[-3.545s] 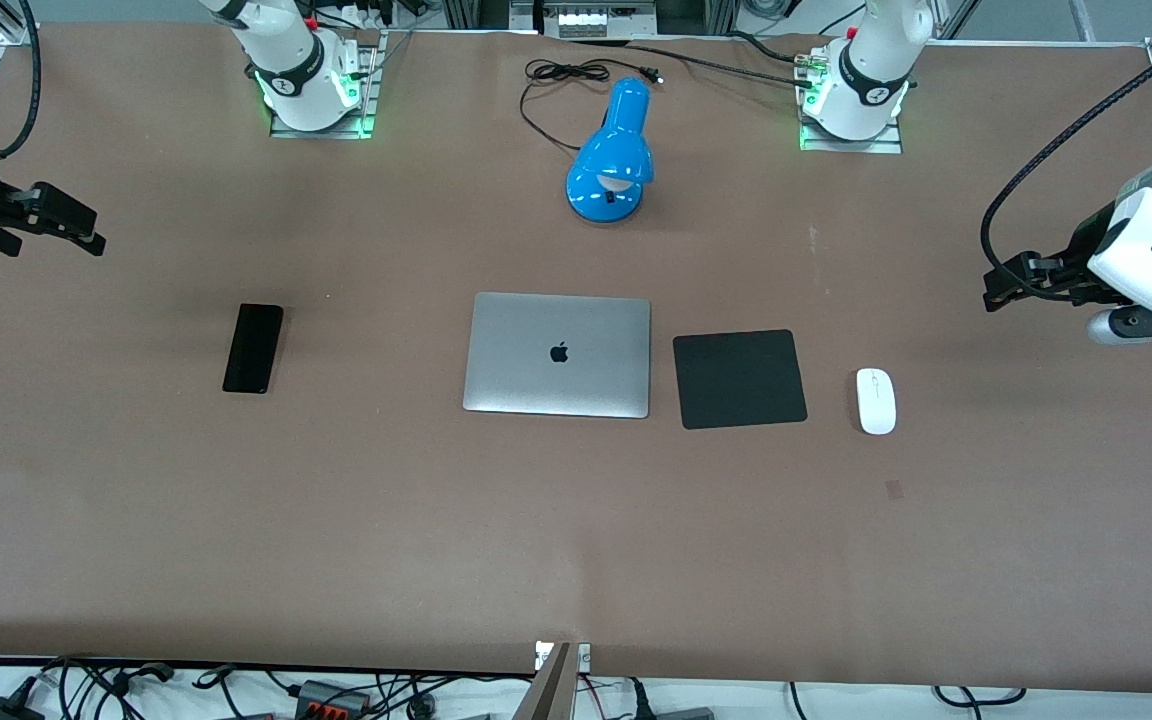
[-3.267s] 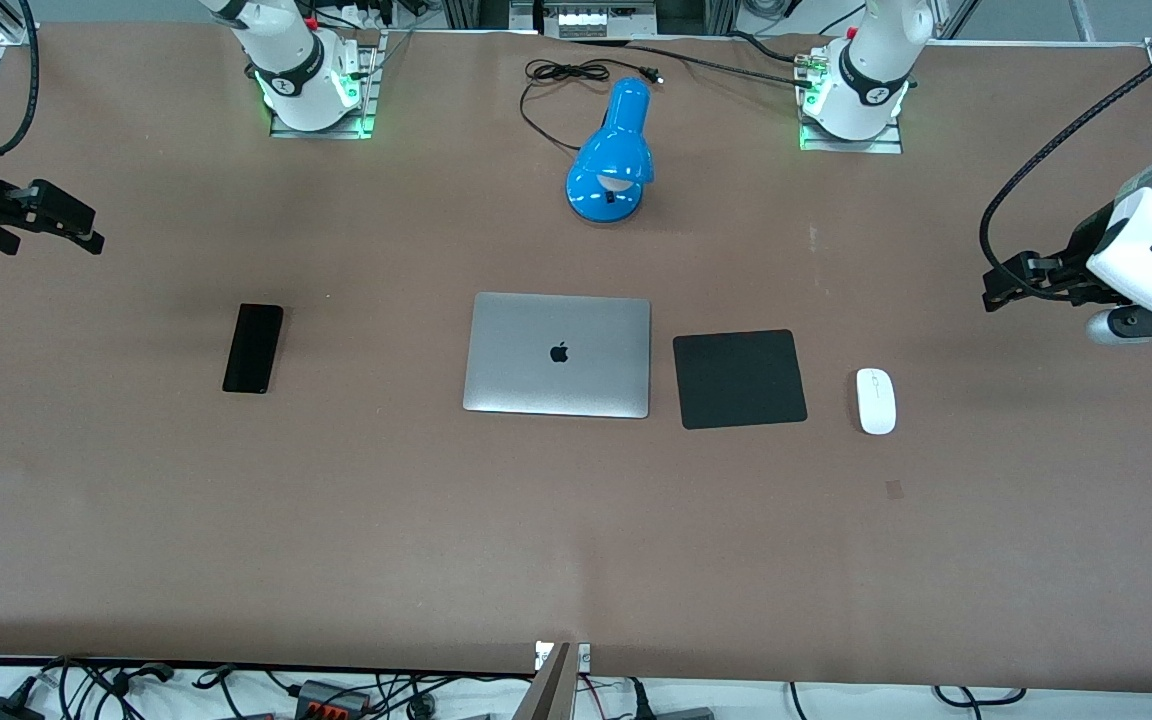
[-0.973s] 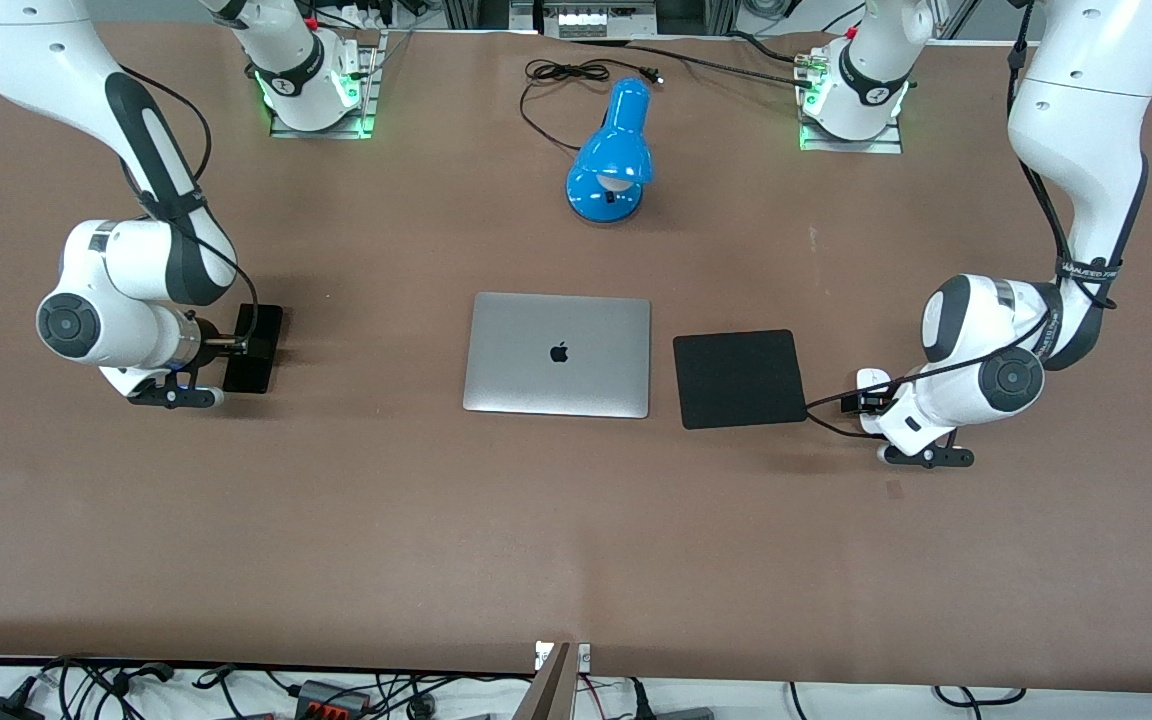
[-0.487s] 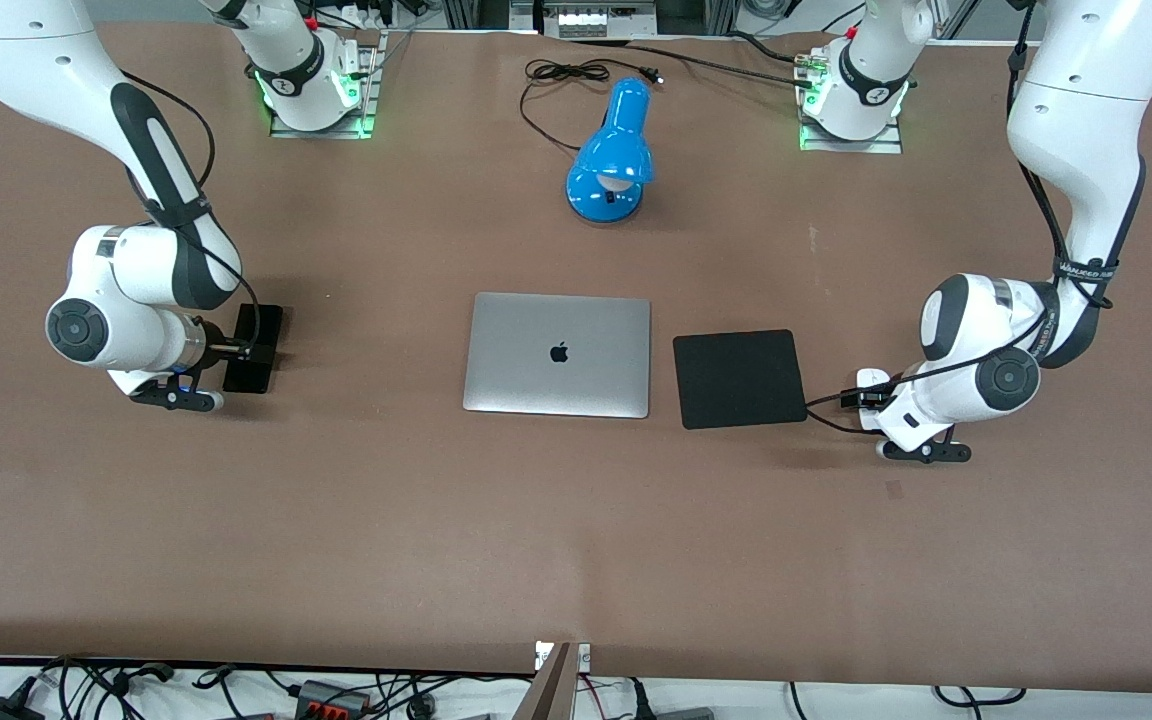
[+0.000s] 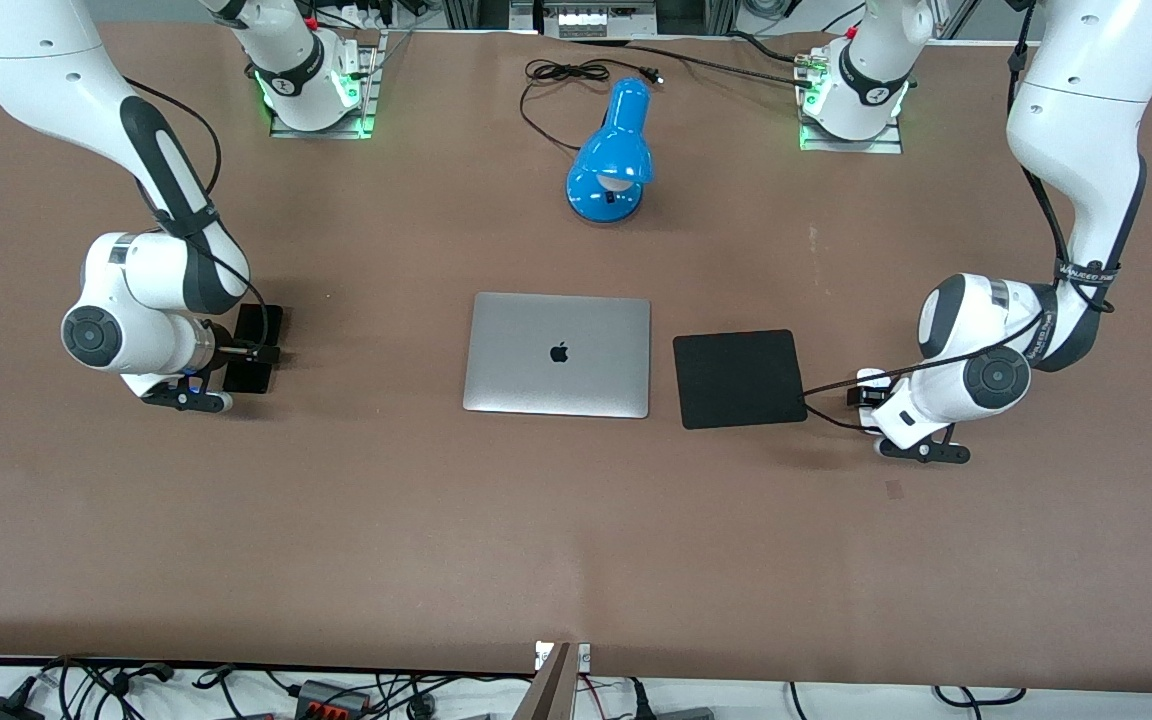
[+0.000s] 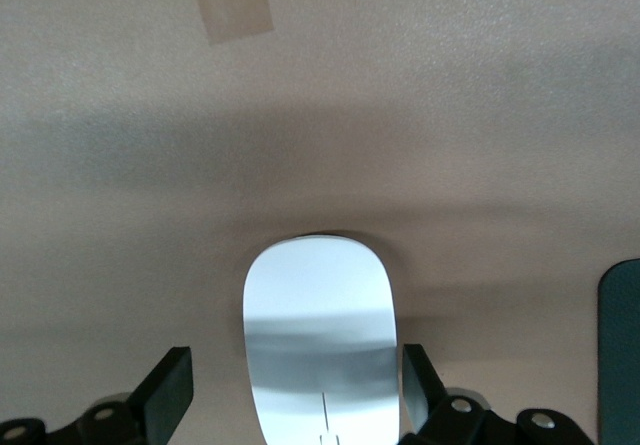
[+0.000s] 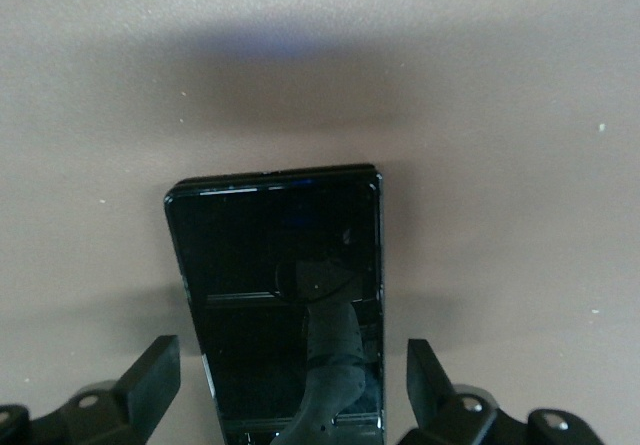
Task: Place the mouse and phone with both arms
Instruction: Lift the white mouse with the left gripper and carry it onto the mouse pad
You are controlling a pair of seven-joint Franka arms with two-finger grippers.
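The robot's right gripper will next pick up the black phone by its long side edges, so that it can place the phone (image 7: 262, 275).
The white mouse (image 5: 870, 377) lies on the table beside the black mouse pad, toward the left arm's end. My left gripper (image 5: 864, 396) is low over it and open. In the left wrist view the mouse (image 6: 318, 325) sits between the two fingers (image 6: 168, 393), which do not touch it. The black phone (image 5: 264, 320) lies toward the right arm's end of the table. My right gripper (image 5: 248, 353) is low over it and open. In the right wrist view the phone (image 7: 262, 275) lies between the spread fingers (image 7: 152, 373), with a gap on each side.
A closed silver laptop (image 5: 557, 354) lies mid-table, with the square black mouse pad (image 5: 739, 378) beside it toward the mouse. A blue desk lamp (image 5: 613, 155) and its cable lie farther from the front camera. A tape strip (image 6: 232, 0) is on the table near the mouse.
Both arms came in from the table's ends and dropped low over the phone and the mouse. In the last half second each wrist shifted slightly toward the laptop.
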